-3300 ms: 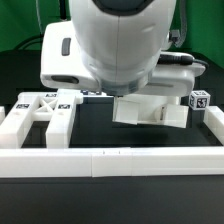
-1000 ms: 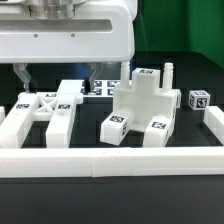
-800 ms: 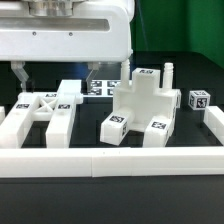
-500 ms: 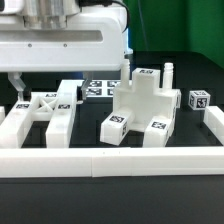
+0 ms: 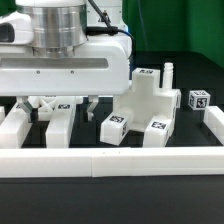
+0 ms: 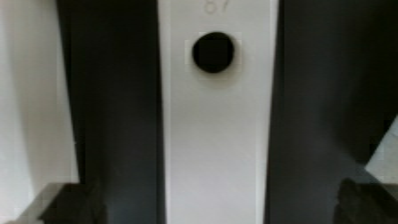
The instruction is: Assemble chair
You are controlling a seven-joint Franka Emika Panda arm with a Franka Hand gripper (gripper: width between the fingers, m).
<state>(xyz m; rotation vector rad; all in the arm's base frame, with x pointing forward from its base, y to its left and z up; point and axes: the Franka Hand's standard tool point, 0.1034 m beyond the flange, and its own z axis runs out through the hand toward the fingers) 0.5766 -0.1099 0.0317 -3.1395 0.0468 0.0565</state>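
Note:
The chair frame needs to be joined to the tagged chair body. My gripper will next grab the frame by its long bar with the hole (image 6: 214, 52).
My gripper (image 5: 58, 106) is open and hangs low over the X-braced chair frame (image 5: 60, 120) on the exterior view's left. Its fingers (image 5: 90, 106) stand on either side of the frame's long bar without touching it. In the wrist view that white bar (image 6: 214, 130), with a dark round hole (image 6: 214, 52), runs between the dark fingertips (image 6: 75, 205) of the gripper (image 6: 214, 205). The partly joined chair body (image 5: 145, 100), white with square tags, stands to the exterior view's right. The frame's X-brace shows below the gripper.
A long low white border rail (image 5: 110, 160) runs along the front. A small white tagged block (image 5: 200, 100) sits at the far right on the black table. The arm's large white body (image 5: 65, 60) fills the upper left.
The gripper has come down from above and forward over the X-braced frame, its fingers now level with the bar. The chair body, held up and tilted before, now stands on the table.

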